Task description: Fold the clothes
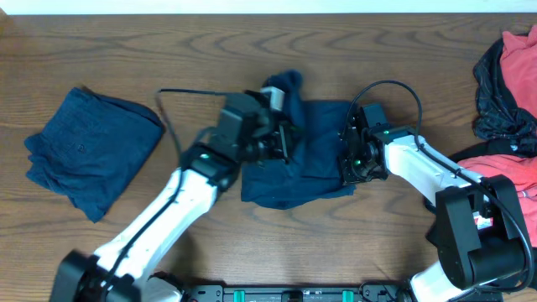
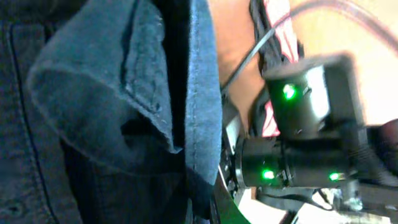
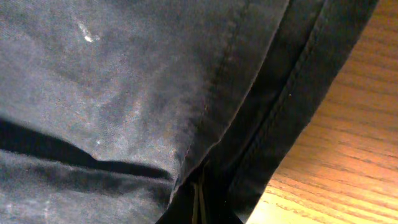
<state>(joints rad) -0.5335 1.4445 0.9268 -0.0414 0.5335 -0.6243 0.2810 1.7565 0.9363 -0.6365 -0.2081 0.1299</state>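
Note:
The fold hangs raised above the garment's middle, short of the right gripper. The robot should move it toward that gripper before the left gripper lets go, or it would fall short.
A dark navy trouser-like garment point(image 1: 306, 164) lies crumpled at the table's middle. My left gripper point(image 1: 284, 141) is at its left upper edge and is shut on a fold of it; that fabric point(image 2: 112, 93) fills the left of the left wrist view, and the fingertips point(image 2: 200, 208) are buried in it. My right gripper point(image 1: 351, 161) is at the garment's right edge, shut on its hem. The cloth point(image 3: 124, 81) fills the right wrist view, with the jaws point(image 3: 199, 208) hidden in a dark fold. The two grippers are close together.
A folded navy garment point(image 1: 92, 151) lies at the left. A black garment point(image 1: 503, 88) and a coral-red T-shirt point(image 1: 513, 172) are piled at the right edge. The right arm point(image 2: 305, 130) with green lights shows in the left wrist view. The wood table point(image 3: 348, 143) shows beside the hem.

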